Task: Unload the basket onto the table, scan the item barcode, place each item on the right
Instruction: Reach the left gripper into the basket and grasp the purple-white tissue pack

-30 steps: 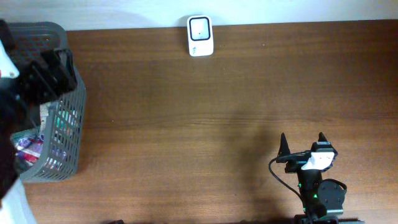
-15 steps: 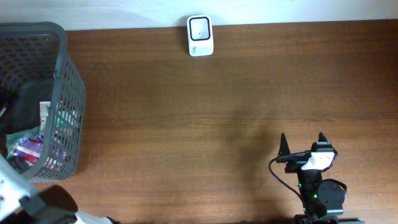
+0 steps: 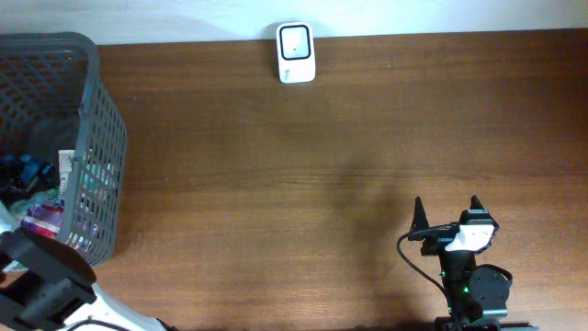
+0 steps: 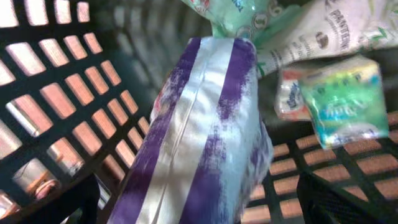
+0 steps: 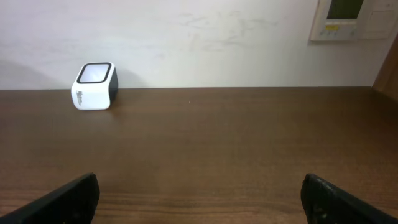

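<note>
The striped pouch needs its far end uncovered for barcode scanning, so my left gripper needs to grab the pouch across its long sides next.
In the left wrist view, a purple-and-white striped pouch lies inside the grey mesh basket. My left gripper is open, with the pouch between its two dark fingers, close to both. Whether they touch it I cannot tell. From overhead, the basket stands at the table's left edge and the left arm reaches over its near corner. The white barcode scanner sits at the far edge, centre. My right gripper rests open and empty at the near right, facing the scanner.
The basket also holds a green tissue pack, a white sachet and a green pouch. A wall panel hangs behind the table at the right. Bare wooden tabletop stretches between basket, scanner and right arm.
The left arm has swung from over the basket's far left side to its near corner. The right arm has not moved.
</note>
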